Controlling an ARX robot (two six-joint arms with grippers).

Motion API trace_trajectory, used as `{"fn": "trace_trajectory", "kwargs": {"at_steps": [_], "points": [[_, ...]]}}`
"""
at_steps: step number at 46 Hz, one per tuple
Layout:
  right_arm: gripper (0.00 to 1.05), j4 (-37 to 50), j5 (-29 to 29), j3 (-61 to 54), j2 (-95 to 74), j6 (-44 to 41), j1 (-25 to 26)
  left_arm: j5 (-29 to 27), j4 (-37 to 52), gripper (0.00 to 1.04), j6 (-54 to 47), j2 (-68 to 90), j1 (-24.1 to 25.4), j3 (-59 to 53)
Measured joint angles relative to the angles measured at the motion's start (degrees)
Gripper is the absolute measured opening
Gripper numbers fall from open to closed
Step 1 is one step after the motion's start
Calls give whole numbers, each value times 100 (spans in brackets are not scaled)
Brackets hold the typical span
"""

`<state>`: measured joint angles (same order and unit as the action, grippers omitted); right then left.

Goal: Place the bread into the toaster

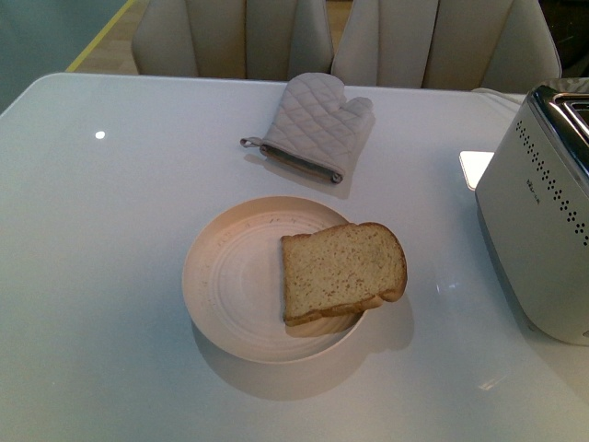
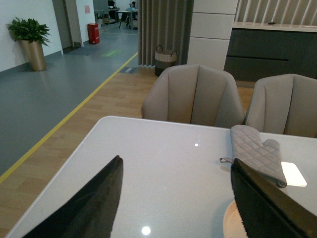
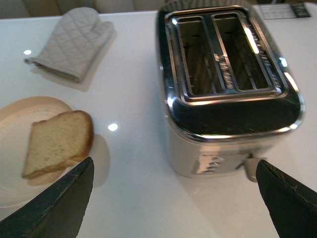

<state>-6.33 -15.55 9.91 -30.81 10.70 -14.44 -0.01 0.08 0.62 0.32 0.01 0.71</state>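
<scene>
My right gripper grabs the bread point(image 1: 342, 271) by its crust edge overhanging the plate next, to slot the bread into the toaster point(image 1: 538, 230).
A slice of tan bread point(image 1: 342, 271) with a brown crust lies on the right side of a cream round plate point(image 1: 230, 276), overhanging its rim. It also shows in the right wrist view point(image 3: 57, 142). The pale grey toaster point(image 1: 538, 230) with dark dots stands at the table's right edge; its chrome top point(image 3: 225, 64) shows two empty slots. My right gripper point(image 3: 173, 173) is open above the table, between bread and toaster. My left gripper point(image 2: 176, 166) is open over the table's left part, empty. Neither arm shows in the front view.
A quilted grey oven mitt point(image 1: 316, 124) lies at the back middle of the white table point(image 1: 101, 276); it shows in both wrist views point(image 2: 255, 151) point(image 3: 72, 42). Two beige chairs point(image 1: 235, 37) stand behind the table. A bright patch point(image 1: 476, 168) lies beside the toaster.
</scene>
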Motion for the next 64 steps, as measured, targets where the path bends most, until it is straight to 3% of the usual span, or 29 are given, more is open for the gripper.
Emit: {"fn": "trace_trajectory", "kwargs": {"at_steps": [8,24,38,56,64], "points": [[96,1558,717,577,-2350,527,-256,-2,0,99,-2,0,0,0],[96,3462,1834,1637,-6207,1126,-304,-2,0,98,-9,0,0,0],[96,3884,2459,2739,-8601,2083,-199,0,0,98,-9,0,0,0],[96,3963,2638,3464,-9523,2802,-361,-2,0,98,-9,0,0,0],[70,3871,2677,3722,-9757,2940,-424,0,0,98,-9,0,0,0]]}}
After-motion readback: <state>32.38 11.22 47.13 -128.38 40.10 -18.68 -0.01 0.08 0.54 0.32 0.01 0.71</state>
